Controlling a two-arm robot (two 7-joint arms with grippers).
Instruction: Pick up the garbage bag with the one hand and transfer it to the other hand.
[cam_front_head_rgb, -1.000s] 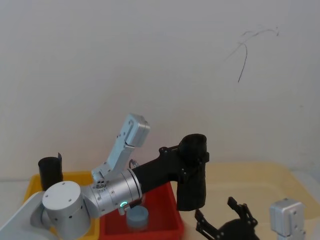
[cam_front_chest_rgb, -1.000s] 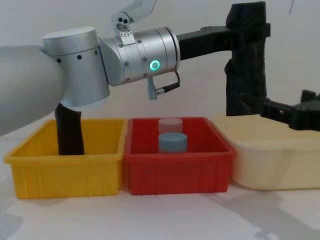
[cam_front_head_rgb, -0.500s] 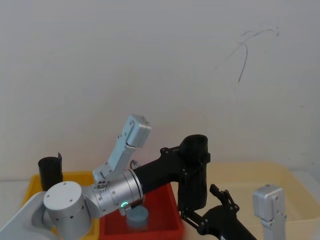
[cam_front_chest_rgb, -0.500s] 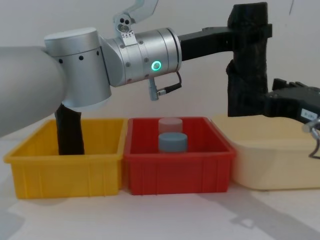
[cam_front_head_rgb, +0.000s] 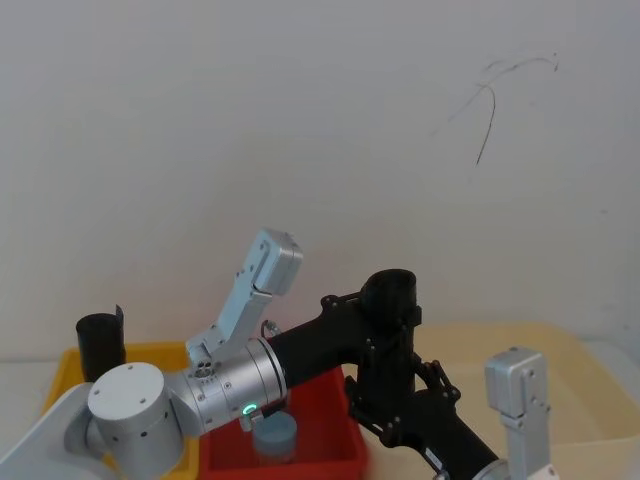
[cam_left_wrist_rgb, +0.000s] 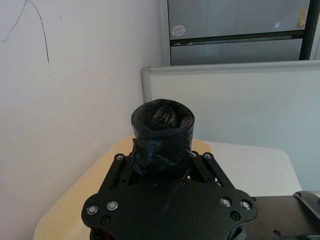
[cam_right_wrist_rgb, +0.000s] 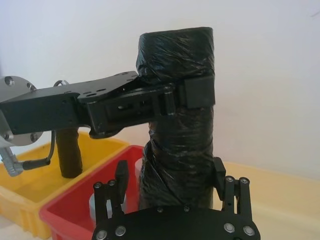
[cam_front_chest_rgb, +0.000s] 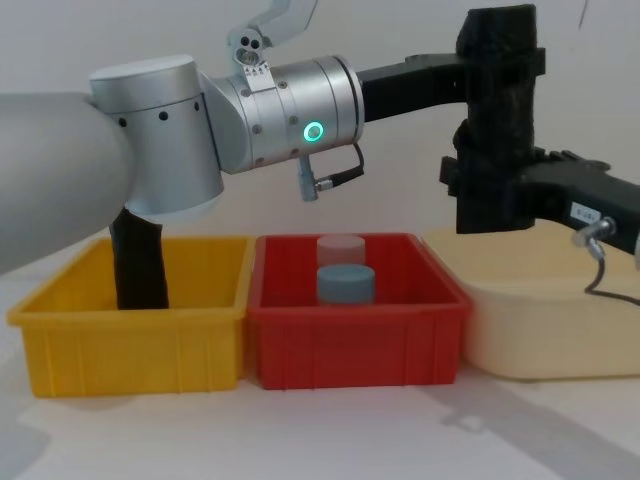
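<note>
My left gripper holds the garbage bag (cam_front_chest_rgb: 497, 130) by its upper part. I should grab its lower part (cam_front_chest_rgb: 490, 205) next with my right gripper to take the bag.
The garbage bag (cam_front_chest_rgb: 497, 130), a black crinkled roll, hangs upright in the air over the gap between the red bin and the cream tub. My left gripper (cam_front_chest_rgb: 497, 72), on the green-ringed arm, is shut on its upper part (cam_right_wrist_rgb: 185, 95). My right gripper (cam_front_chest_rgb: 490, 195) has its fingers on both sides of the bag's lower part and is open; in the right wrist view one finger (cam_right_wrist_rgb: 121, 172) stands a little clear of the plastic. In the head view the bag (cam_front_head_rgb: 388, 295) rises above the right gripper (cam_front_head_rgb: 392, 395).
A yellow bin (cam_front_chest_rgb: 130, 340) at the left holds a slimmer black roll (cam_front_chest_rgb: 140, 265). The red bin (cam_front_chest_rgb: 355, 345) in the middle holds a blue-grey cylinder (cam_front_chest_rgb: 345, 284) and a pale one (cam_front_chest_rgb: 341, 247). A cream tub (cam_front_chest_rgb: 540, 320) sits at the right. A wall stands close behind.
My right gripper has come up and leftward from low over the cream tub, and its fingers now stand on both sides of the bag's lower part. The left arm and bag have stayed still.
</note>
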